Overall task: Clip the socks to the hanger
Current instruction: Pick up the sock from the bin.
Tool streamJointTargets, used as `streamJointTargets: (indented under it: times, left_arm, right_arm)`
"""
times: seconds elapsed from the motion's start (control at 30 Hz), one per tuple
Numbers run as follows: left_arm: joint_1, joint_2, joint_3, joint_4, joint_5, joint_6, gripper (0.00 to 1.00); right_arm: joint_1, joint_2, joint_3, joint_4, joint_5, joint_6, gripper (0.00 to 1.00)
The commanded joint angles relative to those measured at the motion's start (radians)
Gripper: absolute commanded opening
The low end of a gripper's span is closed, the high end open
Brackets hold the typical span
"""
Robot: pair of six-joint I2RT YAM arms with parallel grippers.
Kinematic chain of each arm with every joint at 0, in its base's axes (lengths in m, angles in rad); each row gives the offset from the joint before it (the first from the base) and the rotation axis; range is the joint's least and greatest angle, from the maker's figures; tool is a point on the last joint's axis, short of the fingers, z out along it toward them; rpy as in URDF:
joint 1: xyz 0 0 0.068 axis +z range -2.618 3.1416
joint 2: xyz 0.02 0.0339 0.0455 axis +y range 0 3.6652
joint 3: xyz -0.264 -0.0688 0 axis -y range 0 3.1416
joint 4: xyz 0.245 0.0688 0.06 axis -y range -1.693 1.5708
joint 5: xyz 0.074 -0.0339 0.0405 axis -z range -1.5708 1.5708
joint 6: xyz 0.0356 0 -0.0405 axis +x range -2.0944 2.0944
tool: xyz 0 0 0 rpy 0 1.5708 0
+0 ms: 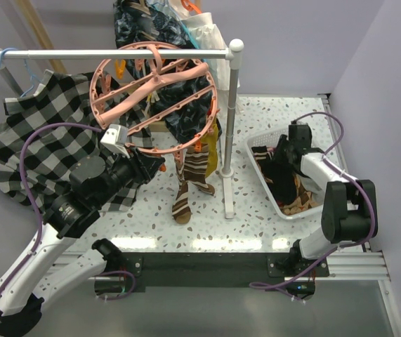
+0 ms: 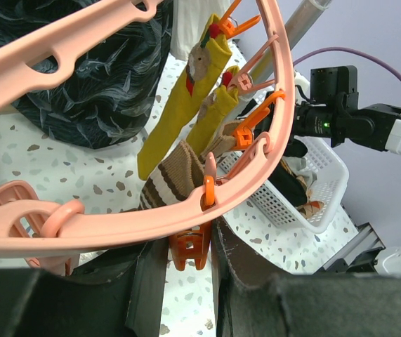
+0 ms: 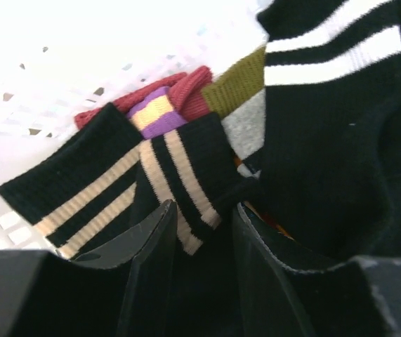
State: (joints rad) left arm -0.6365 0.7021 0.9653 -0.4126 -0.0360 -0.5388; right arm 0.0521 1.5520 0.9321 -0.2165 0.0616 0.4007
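I need to close my right gripper on the fold now, because the striped fold of the black sock (image 3: 206, 219) runs back between my fingers.
The salmon-pink ring hanger (image 1: 125, 102) hangs tilted from the white rail. In the left wrist view its rim (image 2: 116, 221) crosses in front of my fingers. Two mustard yellow socks (image 2: 175, 112) and a brown cream-striped sock (image 2: 172, 179) hang clipped from it; the striped one also shows from above (image 1: 189, 179). My left gripper (image 2: 189, 270) sits at the ring's lower edge, fingers pressed on both sides of an orange clip (image 2: 189, 249). My right gripper (image 3: 200, 232) is down in the basket, jaws apart around the cuff of a black sock with cream stripes (image 3: 179, 175).
A white basket (image 1: 256, 151) at the right holds more socks, black, maroon and olive. A checkered shirt (image 1: 38, 133) hangs on the rail (image 1: 116, 53) at the left. The rail's post (image 1: 229, 140) stands between the hanger and the basket. A dark patterned garment (image 1: 151, 28) hangs behind.
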Motion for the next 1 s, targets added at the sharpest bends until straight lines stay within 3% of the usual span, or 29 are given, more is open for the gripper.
streamJointTargets:
  times: [0.0, 0.1, 0.2, 0.47, 0.77, 0.87, 0.97]
  left_arm:
    - [0.0, -0.003, 0.039, 0.043, 0.01, -0.006, 0.0]
    - [0.0, 0.0, 0.044, 0.041, 0.012, -0.004, 0.0]
    - [0.0, 0.0, 0.05, 0.041, 0.013, -0.004, 0.0]
    - [0.001, 0.007, 0.064, 0.032, 0.004, -0.001, 0.0]
    - [0.0, 0.022, 0.087, 0.023, -0.005, -0.006, 0.0]
    - [0.0, 0.027, 0.09, 0.014, -0.008, -0.009, 0.0]
    - [0.001, 0.028, 0.092, 0.009, -0.021, -0.018, 0.0]
  right_arm:
    - [-0.02, -0.006, -0.002, 0.032, 0.008, 0.027, 0.35]
    - [-0.02, -0.012, -0.006, 0.072, -0.049, 0.018, 0.12]
    - [-0.02, -0.055, 0.0, 0.086, -0.086, 0.004, 0.0]
    - [-0.018, -0.295, 0.092, 0.069, -0.155, -0.054, 0.0]
    - [-0.014, -0.513, 0.209, 0.097, -0.354, -0.135, 0.0]
    - [0.041, -0.57, 0.243, 0.085, -0.431, -0.186, 0.0]
    - [0.193, -0.61, 0.246, 0.052, -0.407, -0.266, 0.0]
